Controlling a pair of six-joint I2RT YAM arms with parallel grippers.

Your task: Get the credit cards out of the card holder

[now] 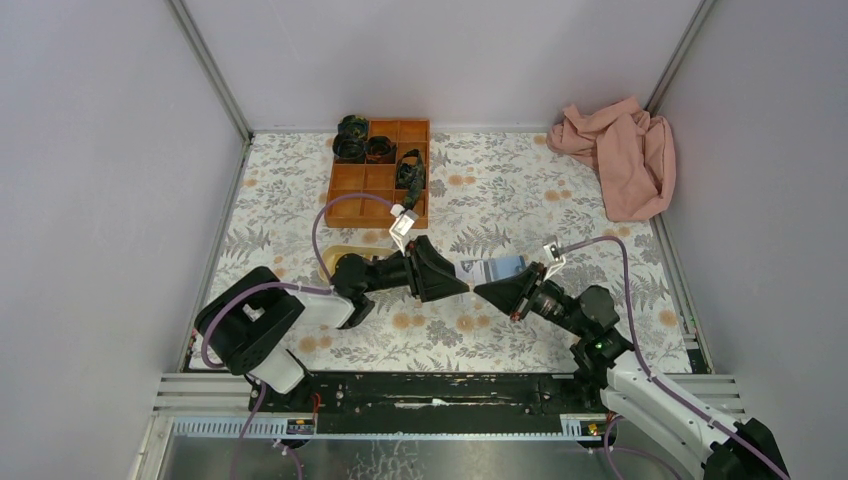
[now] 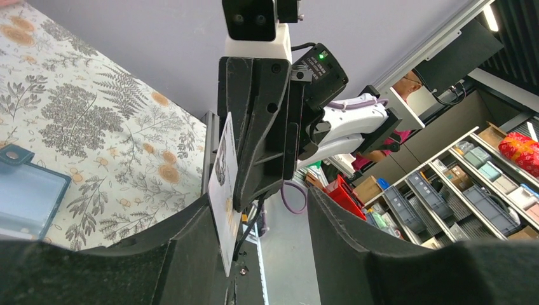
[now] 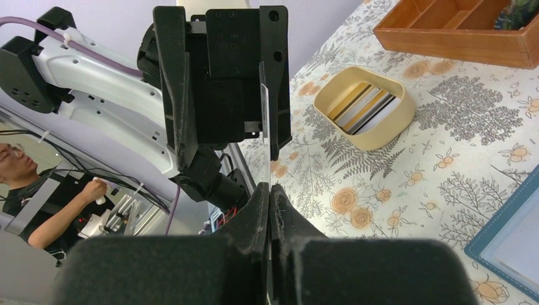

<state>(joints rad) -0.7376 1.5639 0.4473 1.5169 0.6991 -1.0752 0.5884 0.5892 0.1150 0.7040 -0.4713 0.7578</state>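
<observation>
The card's loose end (image 2: 221,223) stands between my left gripper's open fingers, against one, so my left gripper closes next. Closing now would catch the credit card.
My right gripper (image 1: 482,290) is shut on a white credit card, seen edge-on in the right wrist view (image 3: 266,136) above my closed fingertips (image 3: 269,194). My left gripper (image 1: 460,284) faces it tip to tip and is open. In the left wrist view the card (image 2: 224,190) stands between the left gripper's (image 2: 260,219) jaws, lying against one finger. The light-blue card holder (image 1: 497,268) lies open on the table behind the grippers. It also shows in the left wrist view (image 2: 25,198) and the right wrist view (image 3: 516,234).
A yellow oval tray (image 3: 394,124) holds a few cards (image 3: 365,109); in the top view it (image 1: 338,256) is partly hidden by the left arm. A wooden compartment box (image 1: 380,175) stands behind. A pink cloth (image 1: 622,155) lies at the back right.
</observation>
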